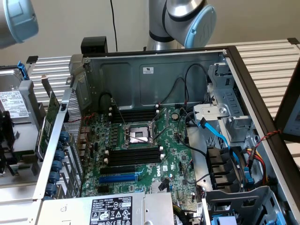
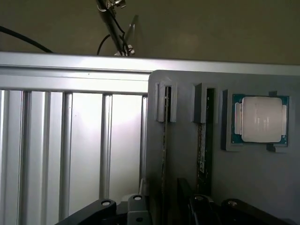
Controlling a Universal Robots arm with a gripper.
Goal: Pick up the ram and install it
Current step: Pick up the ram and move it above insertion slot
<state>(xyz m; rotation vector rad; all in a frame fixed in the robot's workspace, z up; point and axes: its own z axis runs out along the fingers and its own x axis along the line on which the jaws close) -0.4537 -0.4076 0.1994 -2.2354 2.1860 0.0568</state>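
My gripper picks up the thin dark ram by its exposed upper edge near the middle next, since the holder's grey bracket (image 2: 173, 105) hugs the ram's end on both sides.
Two ram sticks stand on edge in slots of a grey holder (image 2: 262, 187). One is a thin dark stick (image 2: 164, 145). The other (image 2: 202, 145) shows green board and a pale label strip. My gripper (image 2: 164, 211) hovers over the holder, open, its fingers (image 2: 138, 206) on either side of the thin stick's near end without touching it. In the exterior view the open computer case shows the motherboard (image 1: 173, 164) with long black empty memory slots (image 1: 133, 155) on both sides of the processor socket (image 1: 138, 134).
A processor chip (image 2: 261, 119) lies in a pocket of the holder beside the sticks. Ribbed aluminium table (image 2: 70, 150) borders the holder. A green card (image 1: 50, 117) and a drive (image 1: 14, 105) stand outside the case on the exterior view's left. Blue and black cables (image 1: 220, 140) crowd the right side.
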